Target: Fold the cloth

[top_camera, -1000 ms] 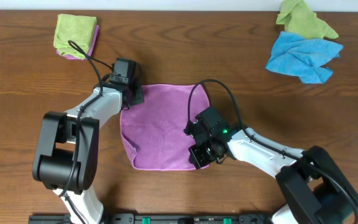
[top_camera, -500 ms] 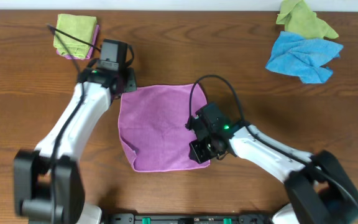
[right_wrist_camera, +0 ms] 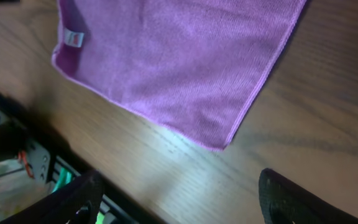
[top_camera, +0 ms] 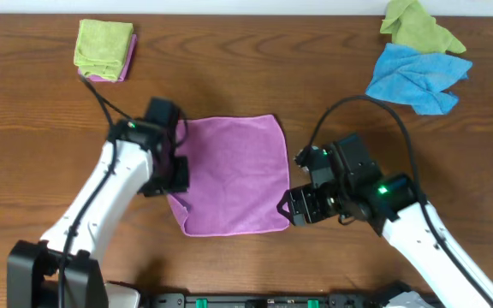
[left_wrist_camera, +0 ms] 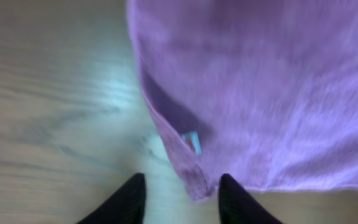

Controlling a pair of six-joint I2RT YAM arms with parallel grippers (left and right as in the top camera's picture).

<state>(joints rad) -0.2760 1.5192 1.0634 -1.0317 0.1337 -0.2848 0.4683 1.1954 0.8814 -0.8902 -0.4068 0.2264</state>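
My left gripper is going to grab the purple cloth (top_camera: 234,175) next, at its near corner beside the small tag, to fold the cloth's near edge over.
The purple cloth (top_camera: 234,175) lies spread flat on the wooden table, its near left edge slightly turned up beside a small tag (left_wrist_camera: 192,142). My left gripper (top_camera: 171,180) hovers at the cloth's left edge, open. In the left wrist view the cloth's corner (left_wrist_camera: 194,183) lies loose between the dark fingertips (left_wrist_camera: 129,199) of that gripper (left_wrist_camera: 180,190). My right gripper (top_camera: 296,208) sits just right of the near right corner (right_wrist_camera: 219,143). It is wide open (right_wrist_camera: 182,196) over bare wood and holds nothing.
A folded green cloth (top_camera: 103,43) rests on a folded purple one (top_camera: 127,62) at the back left. Another green cloth (top_camera: 418,26) and a blue cloth (top_camera: 418,77) lie at the back right. A dark rail (top_camera: 255,299) runs along the table's front edge.
Both grippers have opened and let go of the cloth. The left one moved from the far left corner down the left edge. The right one backed off to the right.
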